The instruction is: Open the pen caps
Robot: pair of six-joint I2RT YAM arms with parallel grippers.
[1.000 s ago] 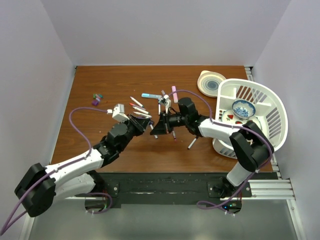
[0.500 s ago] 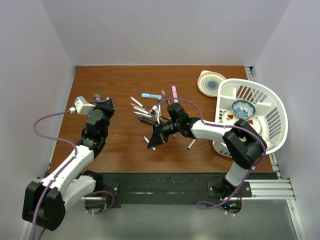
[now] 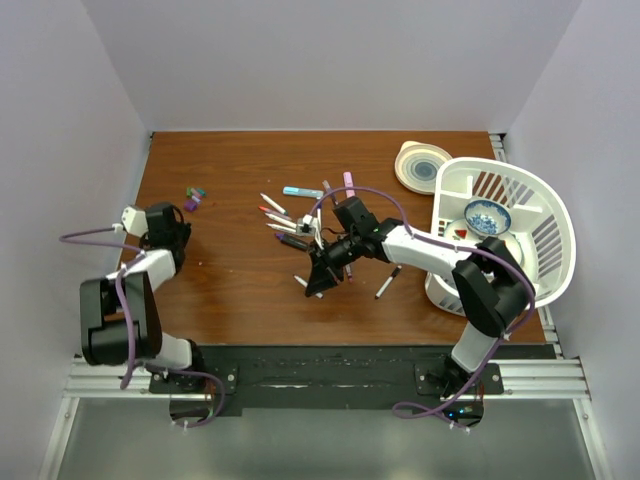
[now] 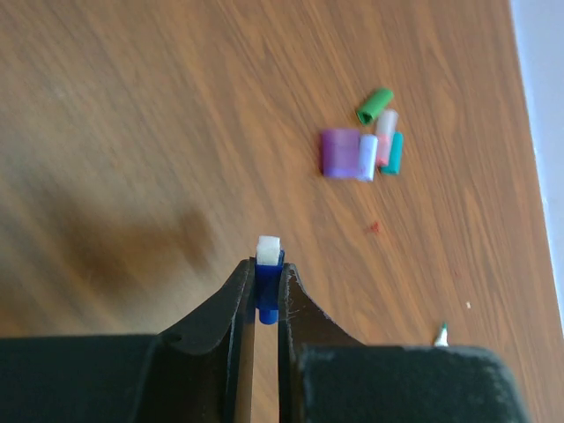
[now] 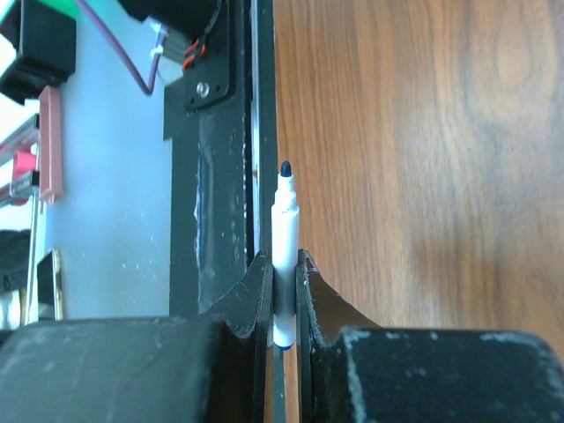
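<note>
The blue pen cap [image 4: 267,295] stays held in my left gripper, which should first move about 7 cm outward and about 4 cm down toward the cluster of caps. If released now, the cap would fall short onto empty table.
My left gripper [image 4: 266,278] is shut on a small blue pen cap [image 4: 267,295] with a white end showing past the fingertips. It hovers at the table's left side [image 3: 175,222], short of a cluster of loose pen caps [image 4: 366,150] in purple, pink, teal and green [image 3: 195,196]. My right gripper [image 5: 284,269] is shut on a white pen barrel [image 5: 284,229] whose dark bare tip points toward the table's left side. In the top view this gripper [image 3: 322,272] sits near mid-table, just in front of a scatter of several pens [image 3: 295,215].
A lone pen [image 3: 388,282] lies right of the right gripper. A white slatted basket [image 3: 540,230] holding a blue-patterned bowl [image 3: 487,216] stands at the right edge, with a round plate [image 3: 420,165] behind it. A black rail [image 5: 220,220] borders the table's near edge.
The left arm has swung from the table's middle out to the far left, carrying the blue cap. The right gripper has shifted slightly nearer with the uncapped pen.
</note>
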